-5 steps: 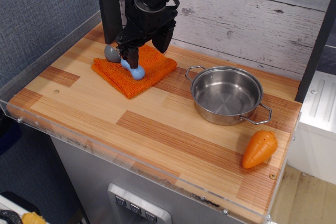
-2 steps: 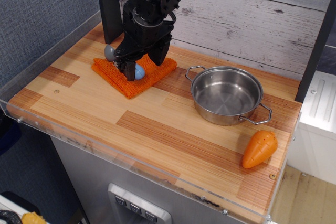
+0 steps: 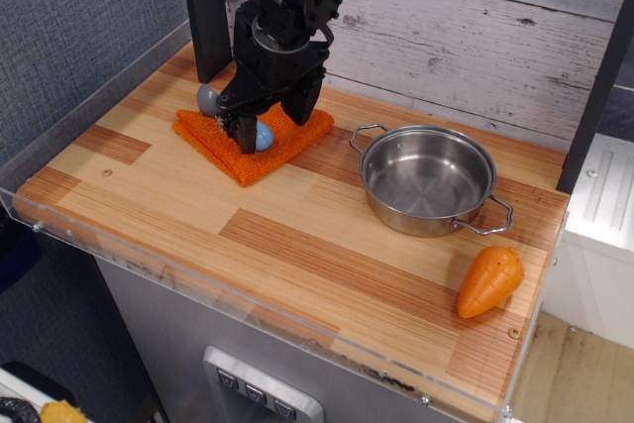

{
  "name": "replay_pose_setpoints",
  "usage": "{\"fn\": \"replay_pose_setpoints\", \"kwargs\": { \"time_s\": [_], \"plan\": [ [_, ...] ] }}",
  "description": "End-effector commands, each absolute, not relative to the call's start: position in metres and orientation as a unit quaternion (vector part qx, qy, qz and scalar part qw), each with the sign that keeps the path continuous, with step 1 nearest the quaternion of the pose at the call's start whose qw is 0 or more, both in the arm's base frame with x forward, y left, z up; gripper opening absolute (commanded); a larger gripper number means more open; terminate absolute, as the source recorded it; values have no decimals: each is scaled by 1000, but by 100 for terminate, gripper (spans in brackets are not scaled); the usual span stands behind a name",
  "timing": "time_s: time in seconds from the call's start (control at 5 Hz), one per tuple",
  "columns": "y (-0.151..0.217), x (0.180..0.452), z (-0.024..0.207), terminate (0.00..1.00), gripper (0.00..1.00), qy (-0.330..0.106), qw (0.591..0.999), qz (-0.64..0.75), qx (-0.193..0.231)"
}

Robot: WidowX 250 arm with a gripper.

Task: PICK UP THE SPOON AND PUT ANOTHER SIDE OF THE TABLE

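Note:
I need to move the spoon, so I should next take hold of it with my gripper by its light-blue handle [image 3: 263, 137].
The spoon lies on an orange cloth [image 3: 223, 151] at the back left of the table [image 3: 327, 245]. Its grey bowl [image 3: 206, 98] shows left of the gripper and its light-blue knobbed handle end [image 3: 264, 136] shows between the fingers. My gripper [image 3: 275, 121] is low over the cloth, open, with its fingers on either side of the spoon's handle. The middle of the handle is hidden behind the left finger [image 3: 244, 132]. I cannot tell whether the fingers touch the spoon.
A steel pot [image 3: 428, 180] with two handles stands right of the cloth. An orange toy carrot [image 3: 489, 281] lies at the front right corner. A clear acrylic rim [image 3: 248, 309] runs along the table's front edge. A dark post [image 3: 205, 17] stands at the back left.
My gripper has come down onto the cloth around the spoon's handle, covering more of it. The spoon, pot and carrot have not moved.

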State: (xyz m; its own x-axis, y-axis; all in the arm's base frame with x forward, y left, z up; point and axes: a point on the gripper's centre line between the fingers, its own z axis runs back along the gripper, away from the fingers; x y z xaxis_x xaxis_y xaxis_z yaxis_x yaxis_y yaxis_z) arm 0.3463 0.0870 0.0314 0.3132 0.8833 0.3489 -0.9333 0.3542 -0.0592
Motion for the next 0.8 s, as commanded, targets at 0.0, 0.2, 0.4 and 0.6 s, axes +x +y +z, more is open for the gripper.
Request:
{"fn": "replay_pose_setpoints", "kwargs": {
  "time_s": [0.0,0.2,0.4,0.6],
  "plan": [
    [95,361,32,0,100,-181,800,567,77],
    [97,360,30,0,0,-180,798,570,77],
    [98,358,31,0,0,-182,797,570,81],
    [97,355,34,0,0,-181,796,573,78]
  ]
}}
